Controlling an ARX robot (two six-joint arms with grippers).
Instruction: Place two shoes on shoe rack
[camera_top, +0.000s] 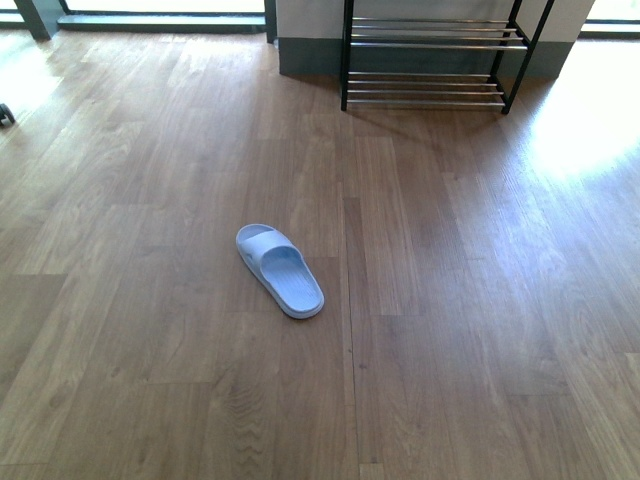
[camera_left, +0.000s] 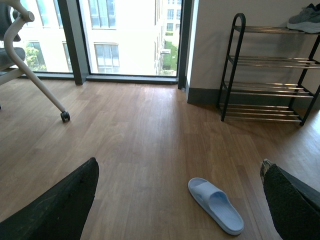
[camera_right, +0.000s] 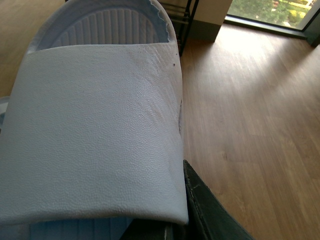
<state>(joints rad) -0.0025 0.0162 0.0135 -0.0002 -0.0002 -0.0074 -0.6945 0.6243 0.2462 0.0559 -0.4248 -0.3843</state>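
Note:
The slipper's sole (camera_top: 293, 286) lies flat against the floor and only the strap arches up, so my left gripper needs to grab the slipper by its raised strap (camera_top: 265, 246) next.
The shoes in view are light blue slippers. One slipper (camera_top: 280, 270) lies flat on the wood floor in the middle of the front view, well short of the shoe rack (camera_top: 425, 45). My left gripper (camera_left: 179, 165) is open above the floor, with that slipper (camera_left: 216, 205) lying ahead between its dark fingers (camera_left: 60, 205) and untouched. The black rack (camera_left: 265, 60) stands against the wall beyond. My right gripper (camera_right: 170, 225) is shut on the other slipper (camera_right: 95, 130), whose strap fills the right wrist view; one dark finger (camera_right: 205, 205) shows beside it. Neither arm appears in the front view.
A grey sneaker (camera_left: 305, 19) sits on the rack's top tier. An office chair leg with a caster (camera_left: 64, 116) stands on the floor at the left, near tall windows. A wall corner (camera_left: 192, 75) is beside the rack.

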